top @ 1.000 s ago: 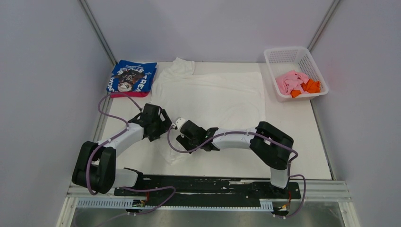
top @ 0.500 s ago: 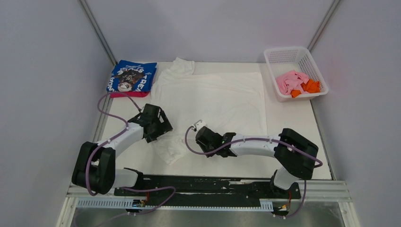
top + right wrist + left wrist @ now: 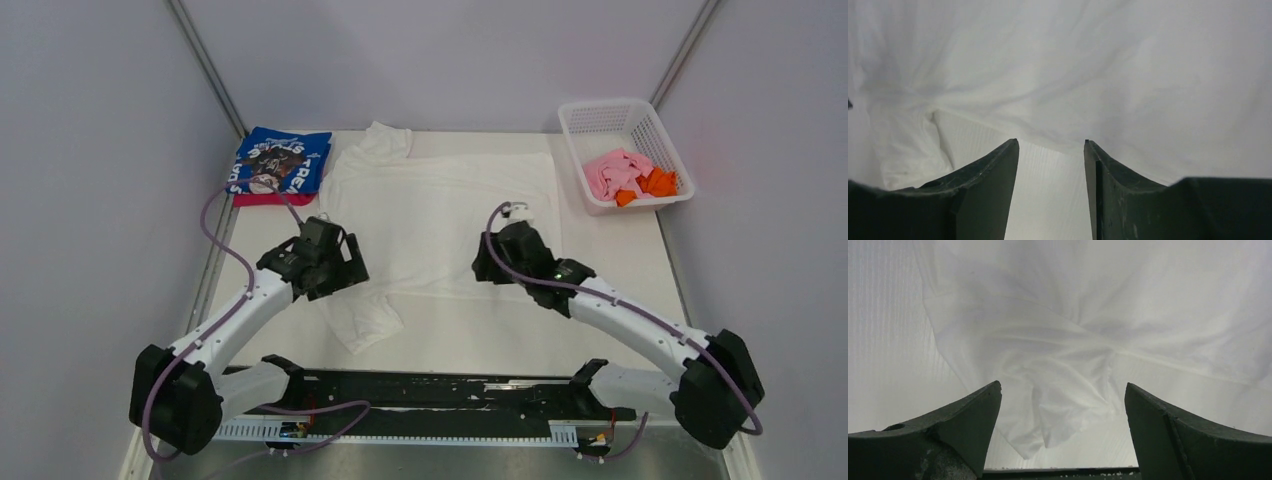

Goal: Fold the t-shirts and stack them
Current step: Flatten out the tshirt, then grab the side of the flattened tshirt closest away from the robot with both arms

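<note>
My left gripper grabs the white t-shirt's crumpled sleeve at its near end (image 3: 375,334) (image 3: 1058,429) next, to fold the t-shirt's front side toward the back.
A large white t-shirt (image 3: 440,215) lies spread over the middle of the table, its crumpled sleeve (image 3: 365,318) trailing toward the front left. My left gripper (image 3: 338,272) hovers at the shirt's left edge, jaws wide open over that bunched sleeve (image 3: 1063,410), holding nothing. Over the shirt's front hem (image 3: 1058,125), my right gripper (image 3: 486,266) is open, with bare table showing between its fingers (image 3: 998,165). A folded blue t-shirt (image 3: 278,160) rests on a magenta one (image 3: 262,199) at the back left. Pink (image 3: 612,172) and orange (image 3: 658,182) t-shirts lie bundled in the basket.
The white lattice basket (image 3: 600,118) stands at the back right corner. Grey walls close in the table on both sides. Purple cables loop off both arms, and the black base rail (image 3: 440,392) runs along the near edge.
My right arm has swung from the front left of the white t-shirt to its front right hem, its jaws narrowing and widening again. The left arm stretched slightly forward, still open.
</note>
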Robot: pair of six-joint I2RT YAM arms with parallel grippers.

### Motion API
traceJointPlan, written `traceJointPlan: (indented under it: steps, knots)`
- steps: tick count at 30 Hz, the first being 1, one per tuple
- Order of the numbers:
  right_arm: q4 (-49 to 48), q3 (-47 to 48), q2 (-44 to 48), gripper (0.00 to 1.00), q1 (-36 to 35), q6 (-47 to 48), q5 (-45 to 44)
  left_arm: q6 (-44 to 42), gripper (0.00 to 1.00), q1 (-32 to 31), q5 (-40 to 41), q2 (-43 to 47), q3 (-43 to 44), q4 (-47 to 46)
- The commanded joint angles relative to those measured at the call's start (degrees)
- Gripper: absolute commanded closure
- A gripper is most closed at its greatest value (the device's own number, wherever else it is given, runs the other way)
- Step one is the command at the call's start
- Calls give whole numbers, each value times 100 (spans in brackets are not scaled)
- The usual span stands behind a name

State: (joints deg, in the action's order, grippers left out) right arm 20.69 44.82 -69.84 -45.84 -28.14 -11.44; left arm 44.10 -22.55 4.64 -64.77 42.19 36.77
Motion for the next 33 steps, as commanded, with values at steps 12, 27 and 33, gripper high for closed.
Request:
traceJointPlan:
  steps: [12,27,33]
  knots:
    - [221,-1586,2374,8,3374,-1379,370,2019,25,-1241,-102,1156,-785,2218]
    - [217,-1718,1973,8,3669,-1277,683,1963,49,-1270,-583,207,-1444,530]
    - [311,-1800,2172,10,3688,-1359,631,1963,93,-1273,-518,47,-1394,634]
